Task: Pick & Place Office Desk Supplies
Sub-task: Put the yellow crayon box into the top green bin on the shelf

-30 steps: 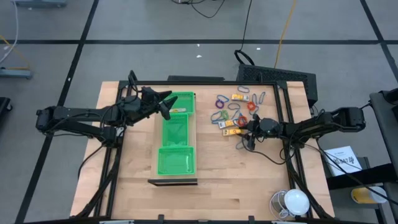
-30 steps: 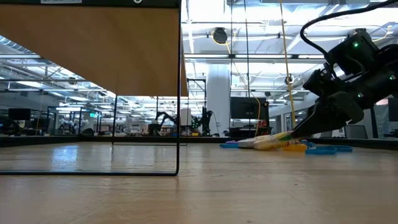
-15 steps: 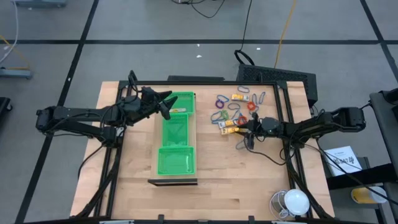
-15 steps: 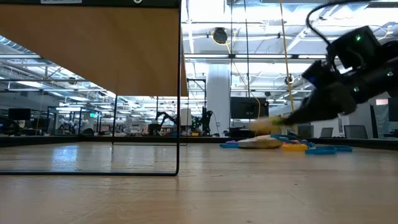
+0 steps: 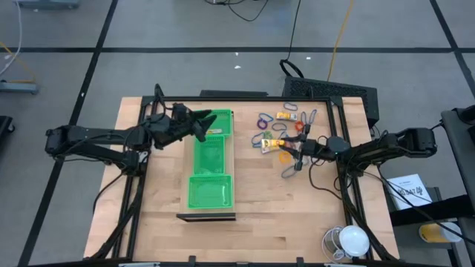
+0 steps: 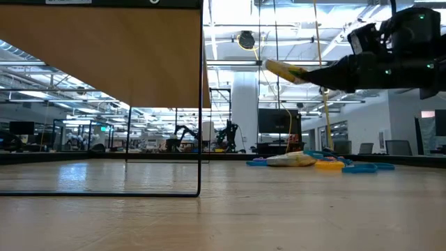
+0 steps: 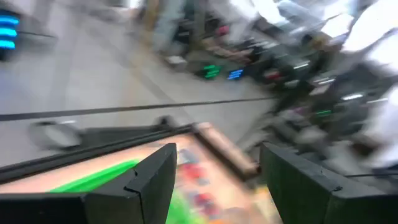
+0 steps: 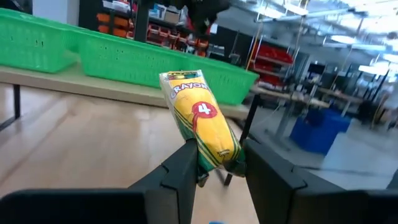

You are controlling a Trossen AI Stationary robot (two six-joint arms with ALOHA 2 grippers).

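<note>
The crayon pack needs to go in the green tray (image 5: 211, 159), so I should next grab the pack with my left gripper by its loose end (image 5: 268, 143).
My right gripper (image 5: 288, 147) hangs above the table right of the green three-compartment tray (image 5: 211, 159), shut on a small yellow crayon pack (image 8: 200, 118) that also shows in the low view (image 6: 284, 70). The other office desk supplies, coloured loops and small yellow-orange packs (image 5: 286, 124), lie flat on the table at the far right (image 6: 313, 161). My left gripper (image 5: 202, 123) hovers open over the tray's far compartment, nothing between its fingers (image 7: 214, 180). My right gripper pinches one end of the crayon pack (image 8: 214, 160) between its two fingers (image 8: 180, 168). The fingers reach about level from the table's right side. The pack sticks out ahead of them toward the tray, tilted a little upward and lifted clear of the table.
A white round object (image 5: 350, 240) sits at the table's near right corner. A black box (image 5: 326, 90) stands behind the far edge. In the low view a wooden panel (image 6: 101, 52) on a thin black frame (image 6: 201, 125) fills the left. Bare wood lies between tray and supplies.
My right gripper has risen from the pile and tipped from pointing steeply down to about level. The crayon pack has gone up with it, lifted clear of the table and the other supplies, which stay where they were.
</note>
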